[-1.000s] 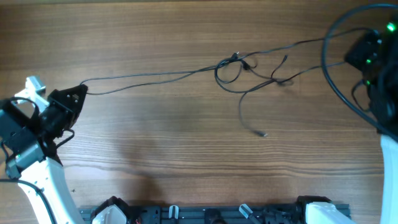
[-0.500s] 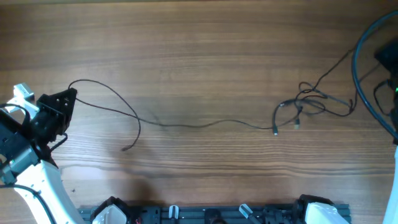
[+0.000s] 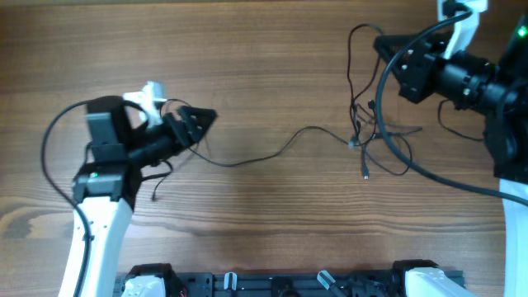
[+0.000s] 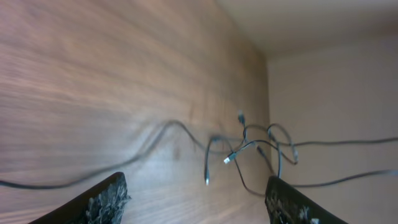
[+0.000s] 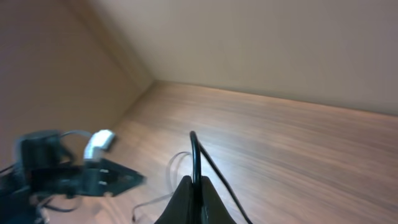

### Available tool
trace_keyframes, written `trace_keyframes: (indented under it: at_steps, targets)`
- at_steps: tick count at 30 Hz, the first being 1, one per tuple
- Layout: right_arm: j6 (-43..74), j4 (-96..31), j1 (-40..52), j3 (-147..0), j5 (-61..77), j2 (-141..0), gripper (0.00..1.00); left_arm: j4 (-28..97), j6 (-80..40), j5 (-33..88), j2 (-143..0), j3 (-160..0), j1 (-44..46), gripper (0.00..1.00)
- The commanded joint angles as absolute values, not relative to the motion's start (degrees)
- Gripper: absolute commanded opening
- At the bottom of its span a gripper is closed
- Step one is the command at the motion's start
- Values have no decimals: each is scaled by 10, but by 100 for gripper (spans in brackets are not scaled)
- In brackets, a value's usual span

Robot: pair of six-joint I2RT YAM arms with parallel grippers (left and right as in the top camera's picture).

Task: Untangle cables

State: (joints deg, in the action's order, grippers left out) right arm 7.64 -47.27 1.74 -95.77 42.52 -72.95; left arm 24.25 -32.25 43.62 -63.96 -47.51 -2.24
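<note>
My left gripper grabs a cable right by the tangle (image 3: 367, 140) next, so it can pull against my right gripper, which already holds a cable, and spread the tangle out.
The cables are thin black cords. One long strand (image 3: 264, 157) runs across the wooden table from beside my left arm to a loose tangle (image 3: 367, 140) at the right, and the left wrist view shows that tangle (image 4: 249, 146) ahead with small plug ends. My left gripper (image 3: 206, 117) hovers over the strand's left part. Its jaws stand wide apart (image 4: 196, 182) and nothing lies between them. My right gripper (image 3: 381, 43) sits above the tangle, shut on a cord (image 5: 194, 155) that rises as a loop (image 3: 351, 49) from the bundle.
A thick black wire (image 3: 388, 115) fixed to the right arm hangs in a big loop over the tangle. The left arm's own wire (image 3: 51, 140) arcs out to its left. A black rail (image 3: 280, 285) lines the table's front edge.
My left gripper let go of the cable end, opened, and swung from the left edge toward the middle. The right gripper came in at upper right, drawing a loop of the tangle upward.
</note>
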Motion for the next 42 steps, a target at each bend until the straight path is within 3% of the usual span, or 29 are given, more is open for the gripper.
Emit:
trace_keyframes:
  at_steps: [1,7,12,16,24,27,34,42]
  targets:
    - [95,-438,48,-967,479,-729,4,231,-320,415,-674,-477,60,73]
    - [188,-319,60,-967,591,-729,4,122,-340,500,-754,-477,168,73]
    - [212,-279,60,-967,589,-729,4,42,-369,560,-798,-477,215,75]
    - [244,-274,60,-967,519,-729,4,28,-369,587,-801,-477,233,78]
    - [302,-211,60,-967,535,-730,4,16,-363,590,-801,-477,257,78]
    - [336,-180,60,-967,562,-730,4,19,-363,523,-801,-477,265,77]
    - [383,-145,60,-967,621,-730,4,12,-363,338,-801,-477,285,91]
    - [421,-114,60,-967,674,-730,4,-29,-363,180,-802,-477,296,92]
